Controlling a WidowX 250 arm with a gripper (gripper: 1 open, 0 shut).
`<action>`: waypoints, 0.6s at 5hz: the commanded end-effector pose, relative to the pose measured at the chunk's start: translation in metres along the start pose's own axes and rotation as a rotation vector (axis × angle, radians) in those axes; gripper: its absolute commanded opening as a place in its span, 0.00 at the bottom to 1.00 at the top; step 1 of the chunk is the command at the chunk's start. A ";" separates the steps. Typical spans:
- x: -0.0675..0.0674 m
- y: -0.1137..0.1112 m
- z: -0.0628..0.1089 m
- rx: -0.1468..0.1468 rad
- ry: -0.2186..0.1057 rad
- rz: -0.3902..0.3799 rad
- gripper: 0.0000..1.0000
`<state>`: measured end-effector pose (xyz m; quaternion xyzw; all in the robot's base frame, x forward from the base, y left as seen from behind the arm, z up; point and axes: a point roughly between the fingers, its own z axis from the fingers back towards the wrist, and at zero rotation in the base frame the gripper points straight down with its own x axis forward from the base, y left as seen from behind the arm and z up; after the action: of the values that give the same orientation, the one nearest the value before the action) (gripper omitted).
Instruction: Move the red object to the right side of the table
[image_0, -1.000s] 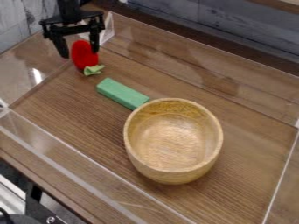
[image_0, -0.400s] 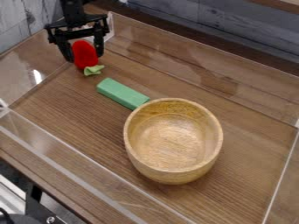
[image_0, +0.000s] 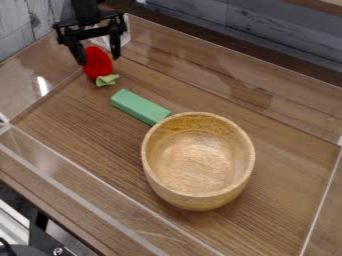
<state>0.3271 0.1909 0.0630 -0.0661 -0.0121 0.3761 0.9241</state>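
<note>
The red object needs to go to the right side of the table, so my gripper will grab it by its red body (image_0: 96, 66) next.
The red object (image_0: 98, 64), a small strawberry-like toy with a light green leafy end, lies on the dark wood-grain table (image_0: 80, 130) at the far left. My gripper (image_0: 91, 48) hangs straight down over it, open, with a black finger on either side of the toy's upper part. Whether the fingers touch the toy I cannot tell. The toy's top is partly hidden by the gripper.
A flat green rectangular block (image_0: 139, 106) lies just right of and nearer than the toy. A wooden bowl (image_0: 198, 158) stands in the middle. Low clear acrylic walls (image_0: 27, 60) enclose the tabletop, close to the gripper on the left.
The gripper has shifted slightly to the right and up in the picture above the toy. Its jaws stay open, and the toy, block and bowl have not moved.
</note>
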 end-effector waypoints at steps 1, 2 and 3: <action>0.012 -0.008 0.029 -0.025 -0.106 -0.014 1.00; 0.017 -0.008 0.024 -0.027 -0.117 -0.009 1.00; 0.021 -0.007 0.018 -0.027 -0.128 -0.007 1.00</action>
<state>0.3387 0.1983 0.0596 -0.0608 -0.0430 0.3800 0.9220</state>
